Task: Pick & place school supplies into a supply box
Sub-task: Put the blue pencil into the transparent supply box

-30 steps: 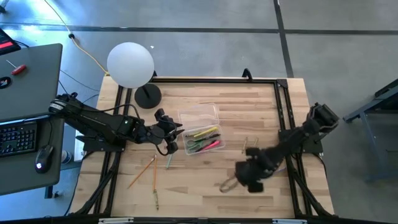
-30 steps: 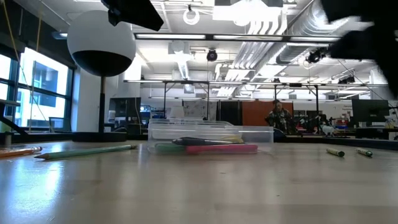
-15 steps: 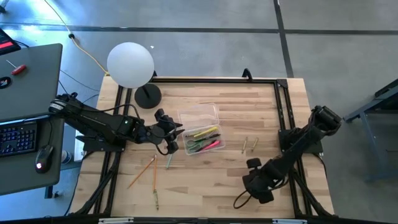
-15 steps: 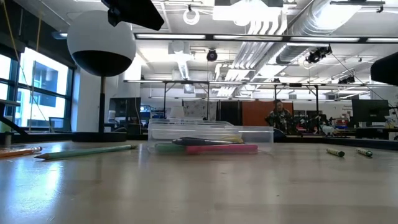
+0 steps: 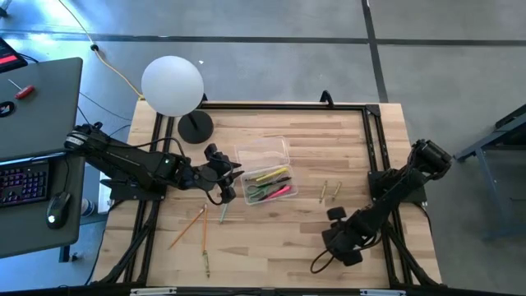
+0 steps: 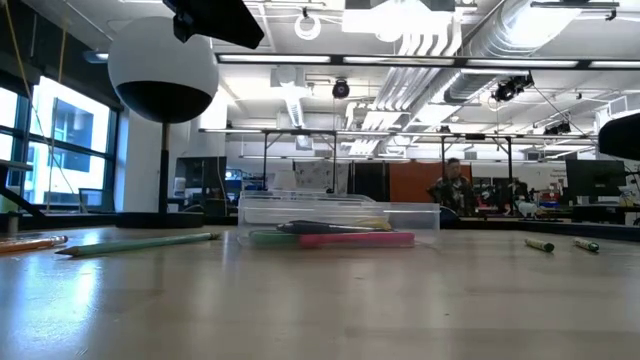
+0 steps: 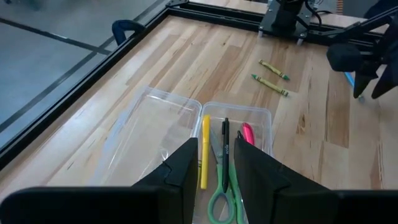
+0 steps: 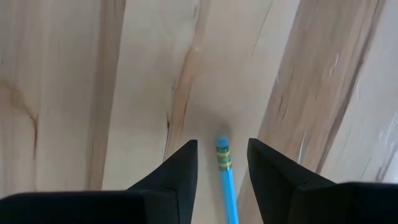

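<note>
The blue pencil needs to go into the supply box. My right gripper will pick it up by its eraser end (image 8: 223, 149) next.
The supply box (image 5: 265, 174), a clear case with its lid (image 7: 146, 127) folded open, holds a yellow pen (image 7: 204, 149), a black pen, a pink pen (image 7: 248, 133) and green-handled scissors (image 7: 222, 198). My left gripper (image 5: 225, 186) hovers open at the box's left end. My right gripper (image 5: 340, 245) is open near the table's near right part, pointing down. A blue pencil (image 8: 225, 177) lies between its fingers, eraser end foremost. Whether they touch it, I cannot tell. Two yellow-green pieces (image 5: 330, 191) lie right of the box.
Orange pencils (image 5: 189, 227), a green pencil (image 5: 207, 263) and a grey stick (image 5: 222, 215) lie left of centre on the table. A white globe lamp (image 5: 173, 85) stands at the far left corner. A black frame rims the table. A dark loop (image 5: 317, 265) lies beside my right gripper.
My right gripper has moved toward the table's near edge and slightly right; the dark loop beside it moved along. In the last half second it has kept still. My left arm has not moved.
</note>
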Available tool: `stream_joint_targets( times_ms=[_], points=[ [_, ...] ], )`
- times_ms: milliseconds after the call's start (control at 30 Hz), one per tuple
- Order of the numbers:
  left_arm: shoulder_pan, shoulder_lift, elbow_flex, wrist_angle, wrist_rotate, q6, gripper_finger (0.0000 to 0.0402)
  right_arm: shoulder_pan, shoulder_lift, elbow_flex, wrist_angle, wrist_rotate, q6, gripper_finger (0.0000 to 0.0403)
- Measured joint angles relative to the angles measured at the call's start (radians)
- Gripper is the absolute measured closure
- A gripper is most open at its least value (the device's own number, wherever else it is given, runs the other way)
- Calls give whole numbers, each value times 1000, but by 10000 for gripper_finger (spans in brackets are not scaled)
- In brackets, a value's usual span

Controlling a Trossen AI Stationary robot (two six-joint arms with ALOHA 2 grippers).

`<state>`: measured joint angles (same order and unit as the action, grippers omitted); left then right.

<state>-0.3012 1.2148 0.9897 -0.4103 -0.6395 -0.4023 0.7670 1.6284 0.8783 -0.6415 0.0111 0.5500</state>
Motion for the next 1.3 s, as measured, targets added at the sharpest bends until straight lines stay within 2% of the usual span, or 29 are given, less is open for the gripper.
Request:
stream_joint_targets(
  times_ms=[167, 300, 633, 867, 1133, 1300],
  points=[
    [0, 0, 0, 1, -5, 0, 266, 0, 1, -13, 36, 31, -16, 286],
    [0, 0, 0, 0, -6, 0, 266, 0, 1, -40, 43, 16, -2, 299],
    [0, 0, 0, -1, -7, 0, 266, -1, -2, -68, 89, 17, -15, 345],
    [0, 0, 0, -1, -7, 0, 266, 0, -1, -70, 95, 45, -33, 396],
    [0, 0, 0, -1, -7, 0, 266, -46, 3, -62, 147, 54, 28, 395],
    [0, 0, 0, 0, -8, 1, 266, -120, 5, -16, 169, 182, -9, 398]
  ],
)
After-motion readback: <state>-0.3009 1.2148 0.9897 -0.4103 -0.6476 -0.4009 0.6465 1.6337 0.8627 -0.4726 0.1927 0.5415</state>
